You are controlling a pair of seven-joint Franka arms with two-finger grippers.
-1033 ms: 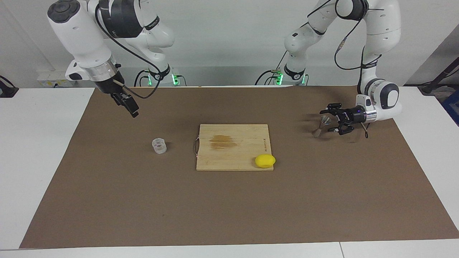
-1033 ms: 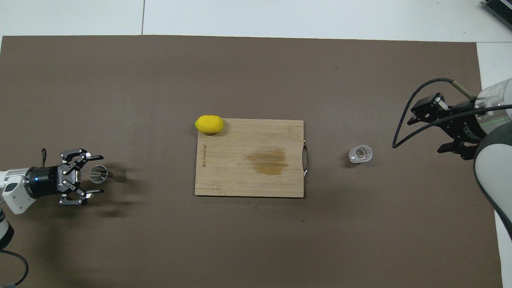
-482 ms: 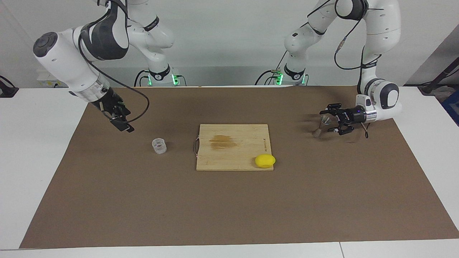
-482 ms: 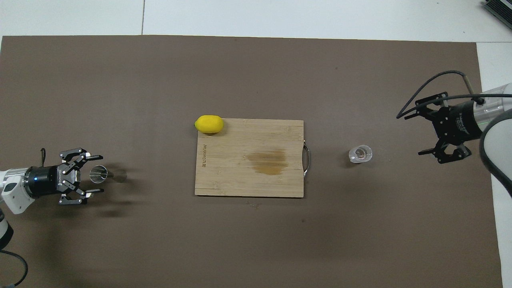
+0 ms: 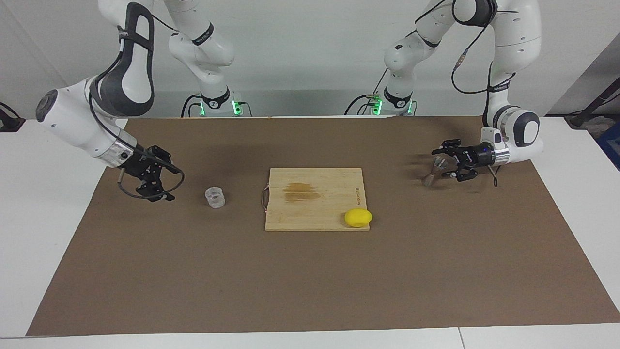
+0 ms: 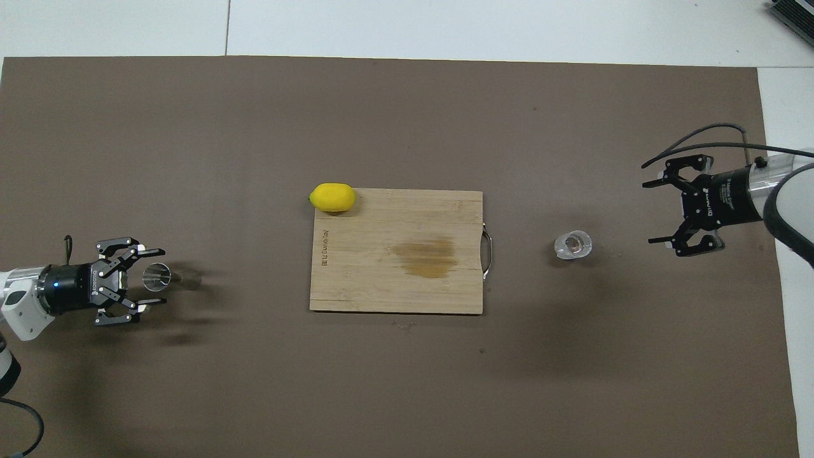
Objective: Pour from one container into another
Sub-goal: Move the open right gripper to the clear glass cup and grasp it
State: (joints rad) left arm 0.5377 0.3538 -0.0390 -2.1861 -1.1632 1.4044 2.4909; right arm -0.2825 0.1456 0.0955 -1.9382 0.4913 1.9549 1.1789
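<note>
The small clear cup is needed for pouring from one container into another, so my right gripper will reach it and grab it by its round body.
The small clear cup stands on the brown mat between the cutting board and the right arm's end of the table. My right gripper hangs open well above the mat, more than a hand's width from the cup, with its fingers pointing toward the cup. The metal jigger stands upright near the left arm's end. My left gripper lies level with the jigger's upper cone. Its open fingers stand on either side of that cone with small gaps.
A wooden cutting board with a dark stain lies mid-table. A yellow lemon sits at the board's corner farthest from the robots, toward the left arm's end. The brown mat covers most of the table.
The right arm swung down from high above the mat and its gripper now hangs lower, but still well above the mat, spread wider. The left gripper's fingers drew in slightly around the jigger.
</note>
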